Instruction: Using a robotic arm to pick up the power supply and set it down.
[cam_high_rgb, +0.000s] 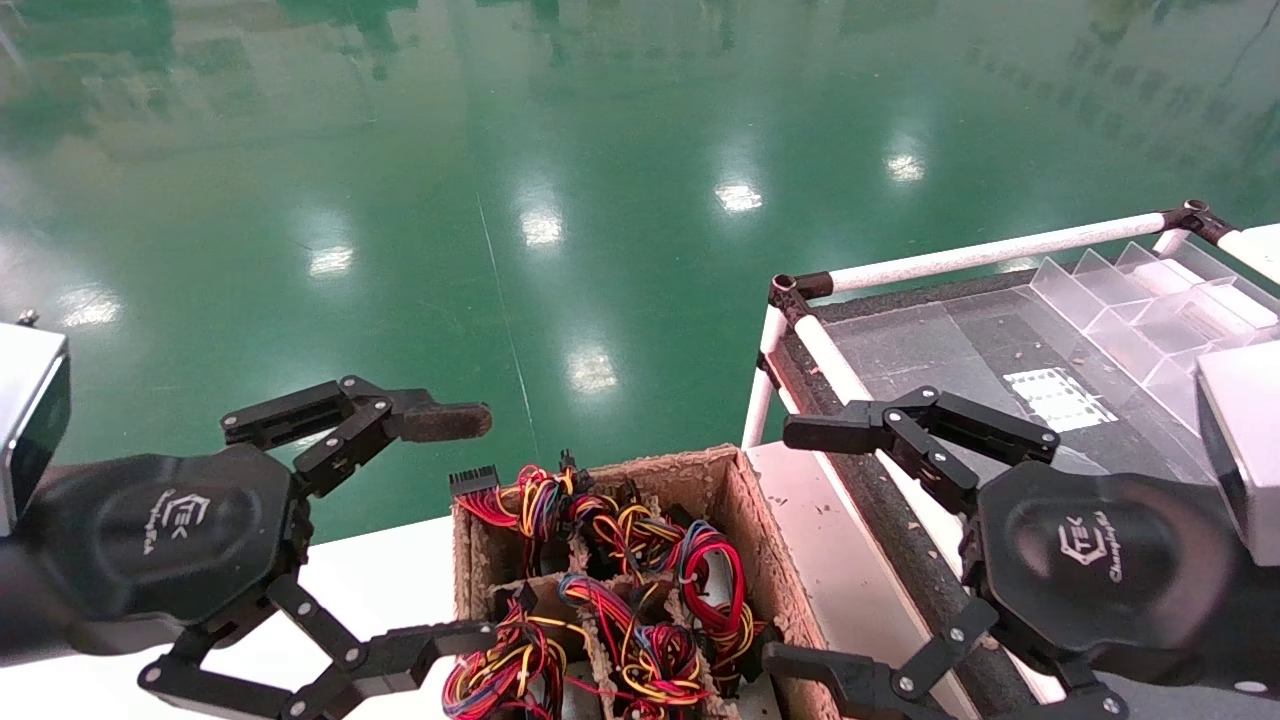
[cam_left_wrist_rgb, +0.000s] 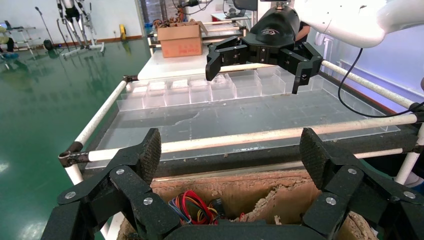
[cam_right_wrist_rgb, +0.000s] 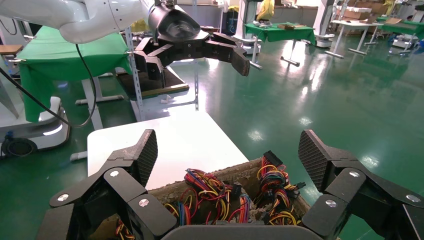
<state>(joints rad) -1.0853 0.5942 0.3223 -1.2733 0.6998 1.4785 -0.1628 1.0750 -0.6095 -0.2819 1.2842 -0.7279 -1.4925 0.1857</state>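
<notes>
The power supply's metal body is boxed in by the carton's sides and dividers. The right gripper will next grab the power supply by its red wire loop (cam_high_rgb: 733, 586) to pick it up.
A worn cardboard carton (cam_high_rgb: 745, 520) with dividers holds several power supply units. Mostly their looped wire bundles show; the grey metal bodies are partly hidden beneath. A red-looped bundle (cam_high_rgb: 715, 575) lies nearest the right side, and multicoloured bundles (cam_right_wrist_rgb: 272, 182) show in the right wrist view. My right gripper (cam_high_rgb: 790, 545) hangs open just right of the carton, above its rim, holding nothing (cam_right_wrist_rgb: 230, 152). On the carton's left side my left gripper (cam_high_rgb: 470, 528) also stands open and empty (cam_left_wrist_rgb: 230, 155), with a brownish pad on its upper fingertip (cam_high_rgb: 445, 421).
A rack with white tube rails (cam_high_rgb: 990, 255) stands right of the carton. It carries a dark tray with clear plastic dividers (cam_high_rgb: 1150, 300). The carton rests on a white table (cam_high_rgb: 390, 570). Beyond lies a glossy green floor (cam_high_rgb: 600, 150).
</notes>
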